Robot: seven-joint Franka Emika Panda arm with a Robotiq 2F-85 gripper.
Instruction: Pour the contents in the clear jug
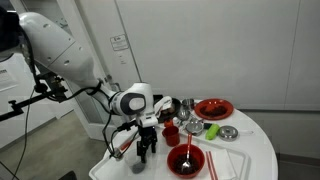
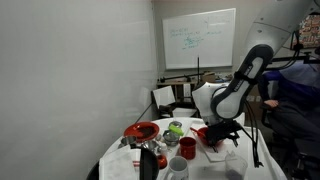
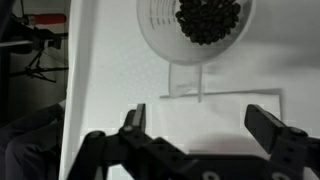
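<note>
My gripper takes the clear jug (image 3: 195,30) by its handle next, one finger on each side. This leaves the jug's open rim free to tilt and pour the contents.
In the wrist view, the clear jug (image 3: 195,30) stands on the white table at the top, see-through, with dark small pieces inside and its handle (image 3: 200,80) pointing toward me. My gripper (image 3: 205,125) is open and empty, its two black fingers just short of the handle, one on each side. In both exterior views the gripper (image 1: 147,147) (image 2: 228,138) hangs low over the table's edge. The jug shows faintly below it in an exterior view (image 2: 236,158). The small red cup (image 1: 171,133) (image 2: 187,147) stands a little way off.
On the round white table (image 1: 250,150) are a red bowl with a spoon (image 1: 185,160), a red plate (image 1: 213,108), a green item (image 1: 212,131), a metal bowl (image 1: 229,132) and a white cup (image 2: 177,167). A tripod stands on the floor (image 3: 40,50).
</note>
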